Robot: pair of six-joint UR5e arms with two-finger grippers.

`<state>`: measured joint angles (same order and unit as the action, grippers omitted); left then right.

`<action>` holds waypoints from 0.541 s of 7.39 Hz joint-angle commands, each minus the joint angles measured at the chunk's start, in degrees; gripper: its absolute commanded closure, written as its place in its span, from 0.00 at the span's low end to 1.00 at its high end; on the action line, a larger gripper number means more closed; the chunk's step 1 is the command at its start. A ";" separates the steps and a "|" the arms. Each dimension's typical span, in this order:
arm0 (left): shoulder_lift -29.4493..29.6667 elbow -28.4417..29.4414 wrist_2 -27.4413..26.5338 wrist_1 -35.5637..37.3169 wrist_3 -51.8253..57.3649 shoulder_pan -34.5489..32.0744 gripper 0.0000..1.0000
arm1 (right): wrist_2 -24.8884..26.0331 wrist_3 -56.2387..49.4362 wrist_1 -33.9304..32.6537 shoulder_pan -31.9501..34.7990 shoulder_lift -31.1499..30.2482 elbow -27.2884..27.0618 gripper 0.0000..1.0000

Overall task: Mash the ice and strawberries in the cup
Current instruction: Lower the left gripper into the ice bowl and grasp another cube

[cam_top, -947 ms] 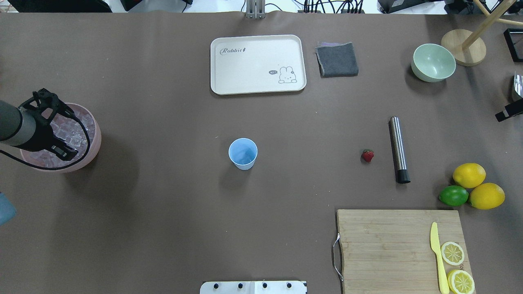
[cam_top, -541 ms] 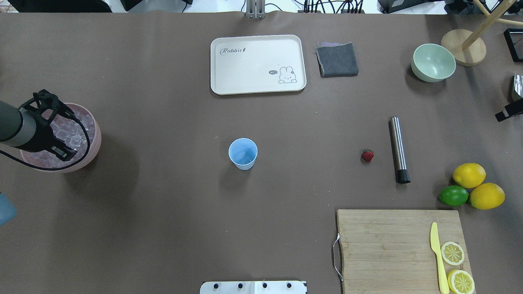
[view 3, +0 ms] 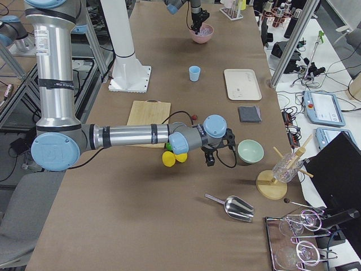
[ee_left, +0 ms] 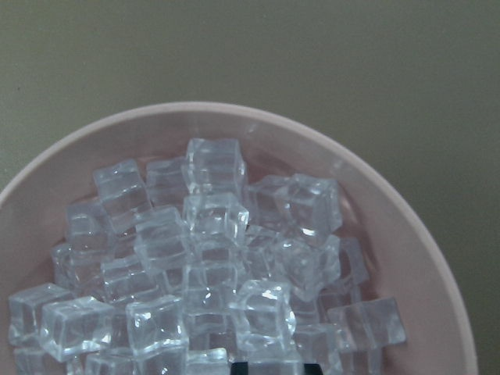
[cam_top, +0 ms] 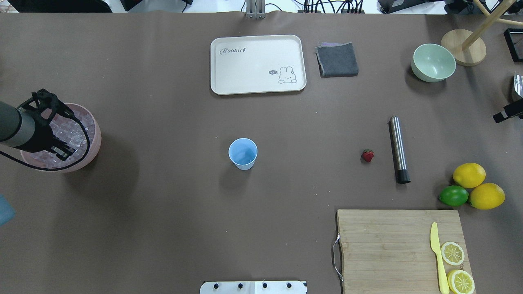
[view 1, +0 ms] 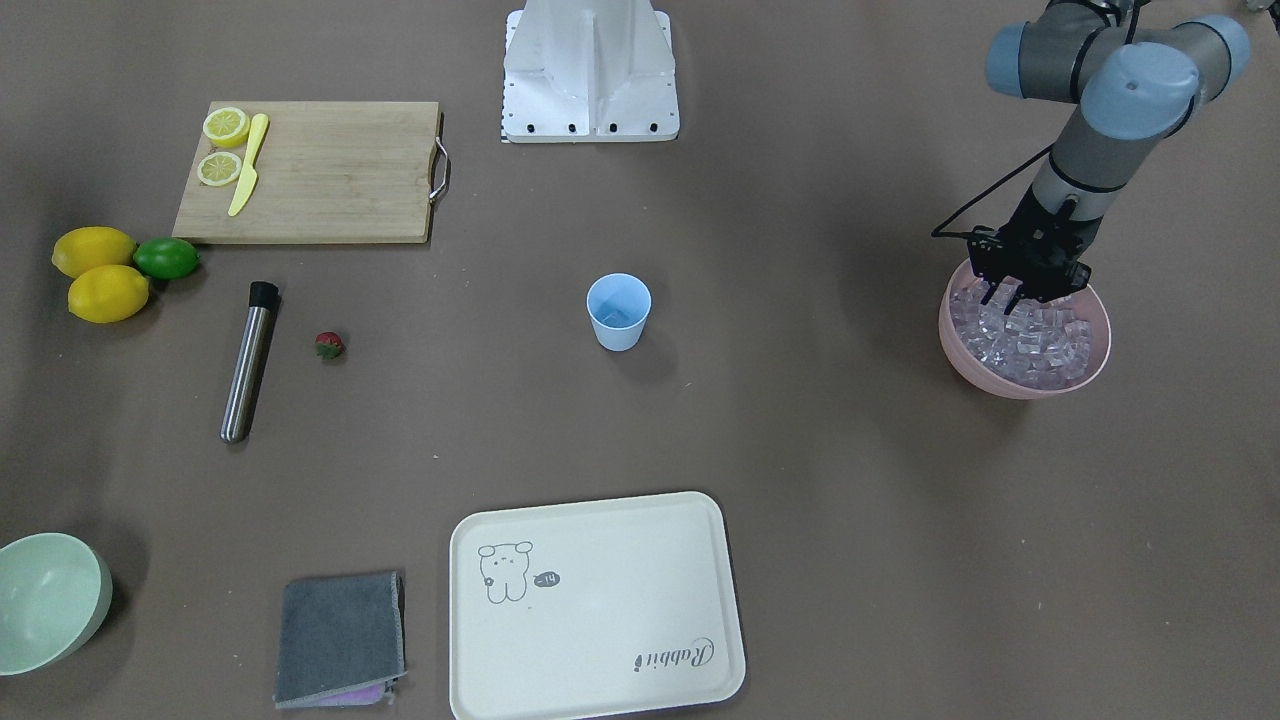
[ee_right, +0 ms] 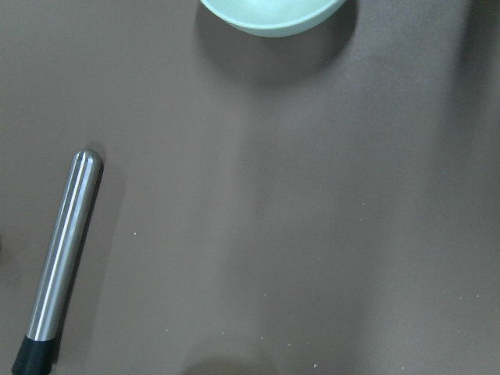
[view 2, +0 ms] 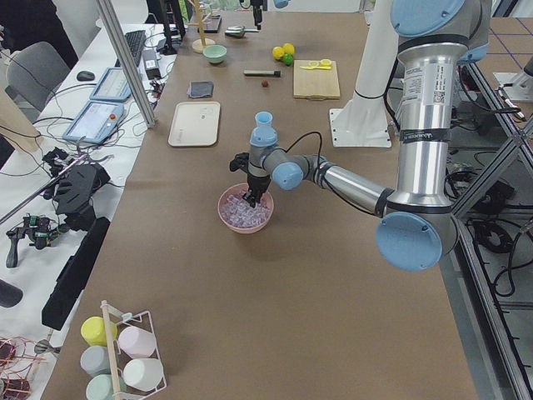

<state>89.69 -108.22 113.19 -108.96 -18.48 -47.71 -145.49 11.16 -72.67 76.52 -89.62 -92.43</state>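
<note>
My left gripper should next grab one clear ice cube by its body (ee_left: 266,355) to fill the light blue cup for mashing.
The light blue cup (cam_top: 243,153) stands upright at the middle of the table, apart from both arms. A small red strawberry (cam_top: 367,155) lies on the table to its right, beside a steel rod (cam_top: 398,149). Ice (ee_left: 219,258) fills the pink bowl (cam_top: 96,141) at the far left. My left gripper (view 1: 1022,296) hangs over that bowl, partly closed, with its fingertips down among the cubes. My right gripper (view 3: 211,158) hovers near the pale green bowl (cam_top: 433,62); its fingers are not clear in any view.
A cream tray (cam_top: 257,64) and a grey cloth (cam_top: 337,59) lie at the far side. A cutting board (cam_top: 388,249) holds a yellow knife and lemon slices. Two lemons and a lime (cam_top: 453,196) sit at the right edge.
My left gripper has closed further over the pink bowl. Everything else on the table stays where it was.
</note>
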 commanded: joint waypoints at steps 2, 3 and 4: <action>0.40 -2.77 3.86 3.91 0.63 -2.72 1.00 | -0.58 0.00 -0.02 0.04 0.23 -0.03 0.00; 0.92 -3.56 5.71 4.54 0.73 -4.48 1.00 | -0.50 0.00 -0.02 0.04 0.32 0.06 0.00; 4.32 -3.40 6.95 5.42 0.12 -5.46 1.00 | -0.41 0.00 -0.02 0.04 0.32 -0.03 0.00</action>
<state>91.19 -111.25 118.19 -104.82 -17.99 -51.51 -145.99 11.16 -72.69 76.55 -89.35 -92.43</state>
